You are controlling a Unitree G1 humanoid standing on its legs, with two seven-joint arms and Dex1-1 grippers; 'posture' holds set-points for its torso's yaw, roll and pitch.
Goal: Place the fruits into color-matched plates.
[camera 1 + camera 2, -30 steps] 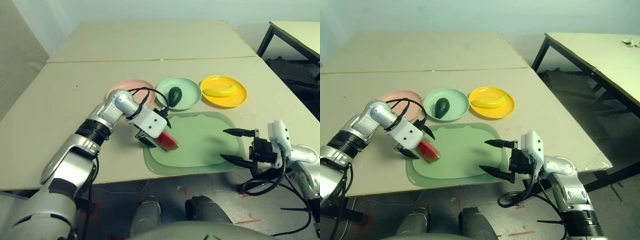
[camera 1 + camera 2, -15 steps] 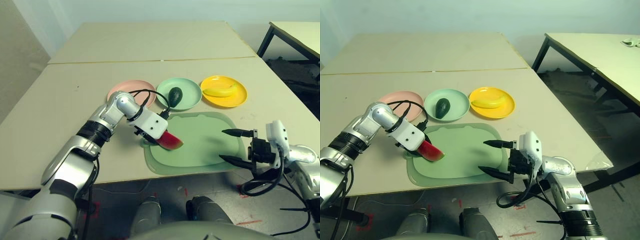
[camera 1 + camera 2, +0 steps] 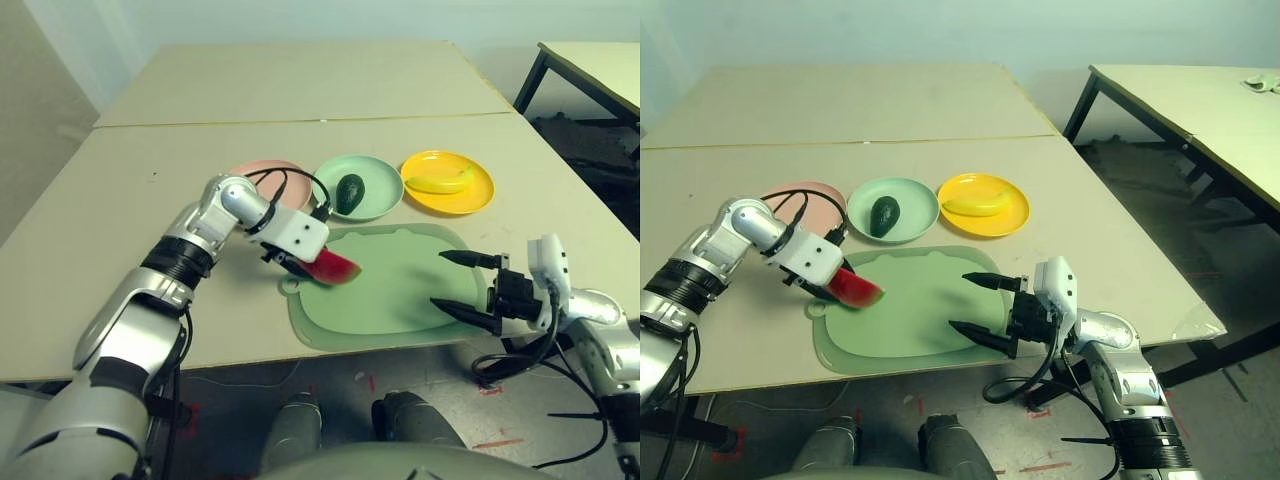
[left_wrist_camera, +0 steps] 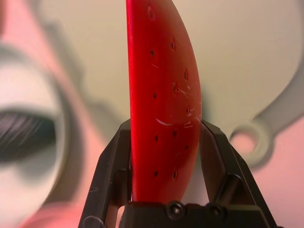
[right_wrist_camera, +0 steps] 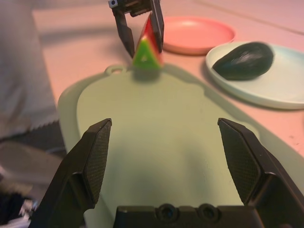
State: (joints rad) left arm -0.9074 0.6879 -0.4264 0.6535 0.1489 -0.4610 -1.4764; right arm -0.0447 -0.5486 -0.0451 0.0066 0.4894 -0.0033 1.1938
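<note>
The watermelon wedge (image 3: 335,268) is hanging over the green cutting board, so my left gripper should move it onto the pink plate before letting it go.
My left gripper (image 3: 316,262) is shut on the red watermelon wedge (image 3: 335,268) with green rind and holds it just above the left end of the pale green cutting board (image 3: 400,295). The wrist view shows its fingers (image 4: 113,161) clamped on the wedge's (image 4: 164,95) flat sides. The pale pink plate (image 3: 250,170) lies just behind, partly covered by the arm. The dark avocado (image 3: 349,192) sits in the mint green plate (image 3: 378,200), the banana (image 3: 437,183) in the yellow plate (image 3: 472,198). My right gripper (image 3: 439,279) is open over the board's right end, holding nothing.
The board's ring tab (image 3: 290,286) points at the table's front-left. The table's front edge runs just in front of the board. A second table (image 3: 300,80) adjoins at the back, and another table (image 3: 1200,100) stands off to the right.
The left gripper has lifted the watermelon wedge off the board and carried it a little back and left. The right gripper has edged slightly left over the board.
</note>
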